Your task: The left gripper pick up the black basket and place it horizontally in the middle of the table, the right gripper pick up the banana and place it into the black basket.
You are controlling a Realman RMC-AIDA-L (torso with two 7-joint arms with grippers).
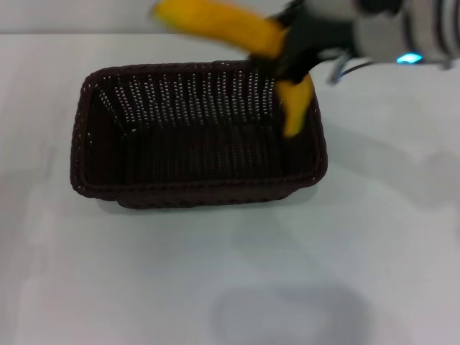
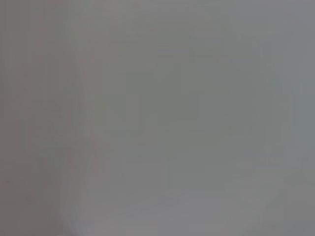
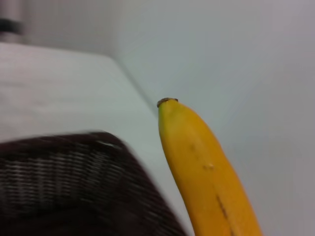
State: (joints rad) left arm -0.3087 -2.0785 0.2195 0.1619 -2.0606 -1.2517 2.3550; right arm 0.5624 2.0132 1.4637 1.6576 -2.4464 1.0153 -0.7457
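The banana (image 1: pixel 223 29) is still high above the black basket's rim (image 1: pixel 194 68). My right gripper has to lower the banana before it lets go.
The black basket (image 1: pixel 198 136) lies lengthwise across the middle of the white table (image 1: pixel 230 273), open side up and empty. My right gripper (image 1: pixel 291 54) is shut on the banana (image 1: pixel 223 29) and holds it in the air above the basket's far right corner. One end of the banana points left past the far rim, and the other end hangs down over the right rim. In the right wrist view the banana (image 3: pixel 204 172) reaches out beside the basket's rim (image 3: pixel 74 167). The left gripper is out of view.
The left wrist view shows only a plain grey surface. A faint shadow lies on the table (image 1: pixel 287 313) in front of the basket.
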